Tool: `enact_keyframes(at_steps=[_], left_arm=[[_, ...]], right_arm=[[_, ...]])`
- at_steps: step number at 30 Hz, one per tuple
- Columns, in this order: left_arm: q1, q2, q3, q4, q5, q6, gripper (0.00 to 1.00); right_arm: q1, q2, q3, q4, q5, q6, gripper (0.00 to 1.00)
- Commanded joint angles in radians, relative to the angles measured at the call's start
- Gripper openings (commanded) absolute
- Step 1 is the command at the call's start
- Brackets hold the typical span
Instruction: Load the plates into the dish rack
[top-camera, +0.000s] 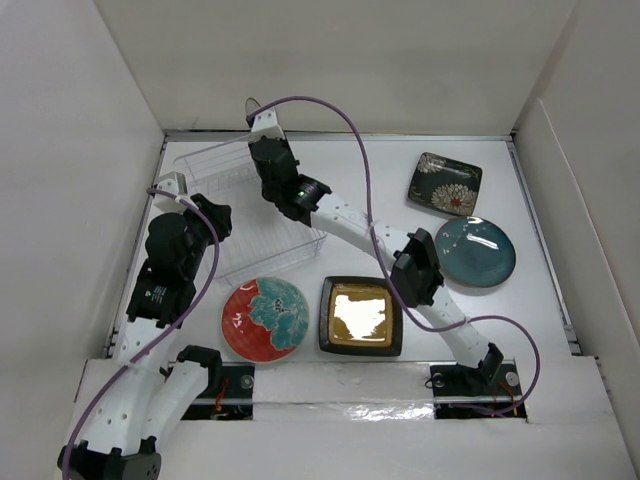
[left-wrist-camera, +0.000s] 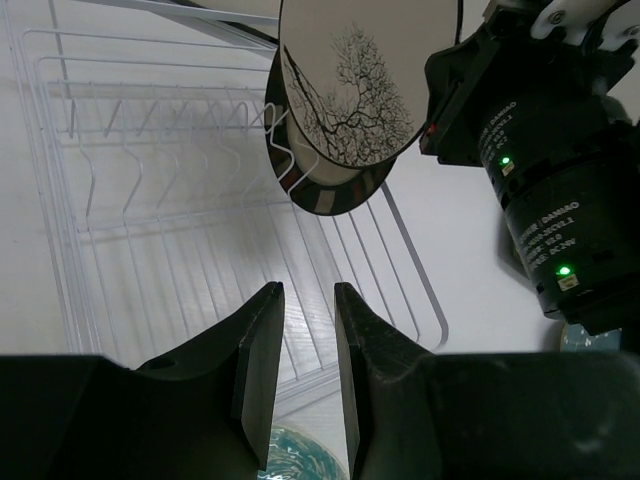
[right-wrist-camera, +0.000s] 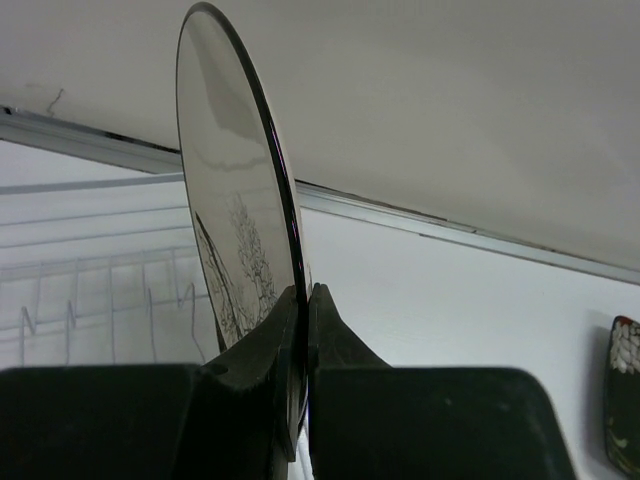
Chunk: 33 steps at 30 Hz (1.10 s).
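Note:
My right gripper should keep holding the branch-pattern plate and lower it about 9 cm before letting go, as its lower edge hangs above the dark-rimmed plate's, and it would fall short if I opened now.
My right gripper (right-wrist-camera: 303, 300) is shut on the rim of the cream branch-pattern plate (right-wrist-camera: 235, 220) and holds it on edge over the clear dish rack (top-camera: 225, 165). In the left wrist view this plate (left-wrist-camera: 345, 90) hangs just in front of the dark-rimmed cream plate (left-wrist-camera: 335, 198), which stands on edge among the rack's wires (left-wrist-camera: 180, 230). My left gripper (left-wrist-camera: 305, 330) is open and empty above the rack's near side. The red plate with teal flowers (top-camera: 264, 318), square black-gold plate (top-camera: 360, 316), teal plate (top-camera: 475, 251) and square dark floral plate (top-camera: 445, 183) lie flat on the table.
White walls enclose the table on the left, back and right. The right arm (top-camera: 400, 260) stretches diagonally across the table from its base to the rack, passing over the space between the black-gold and teal plates.

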Motion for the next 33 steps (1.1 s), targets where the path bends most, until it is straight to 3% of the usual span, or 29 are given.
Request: enact_keyframes(at_steps=[1,15,16,17,19,20,23,26,31,33], left_arm=[[-0.004,-0.019,0.039,0.020,-0.004,-0.001,0.24],[-0.004,-0.019,0.037,0.023,-0.009,0.001,0.24],[-0.004,-0.015,0.039,0.023,-0.010,0.001,0.24],[-0.004,-0.015,0.036,0.023,-0.007,0.001,0.24],[-0.004,-0.021,0.031,0.023,-0.006,0.001,0.24],[-0.004,-0.023,0.031,0.026,-0.009,0.001,0.24],[-0.004,-0.016,0.031,0.026,-0.009,0.001,0.24],[-0.004,-0.023,0.027,0.033,-0.003,0.001,0.24],[-0.004,-0.027,0.018,0.033,0.005,0.001,0.25],[-0.004,-0.027,0.013,0.034,0.005,0.002,0.25]], right_arm=[[-0.001,0.002,0.020,0.085,0.017,0.120,0.00],[0.039,-0.004,-0.155,0.067,-0.027,0.284,0.00],[0.039,-0.006,-0.160,0.065,-0.041,0.315,0.02],[0.039,-0.009,-0.160,0.065,-0.062,0.321,0.16],[0.039,-0.021,-0.149,0.028,-0.075,0.335,0.30],[0.039,-0.035,-0.152,0.028,-0.079,0.344,0.43],[0.039,-0.099,-0.164,0.044,-0.107,0.349,0.60],[0.030,-0.184,-0.181,0.036,-0.139,0.362,0.70],[-0.002,-0.395,-0.428,0.134,-0.250,0.391,0.71],[-0.033,-0.538,-0.553,0.190,-0.303,0.405,0.66]])
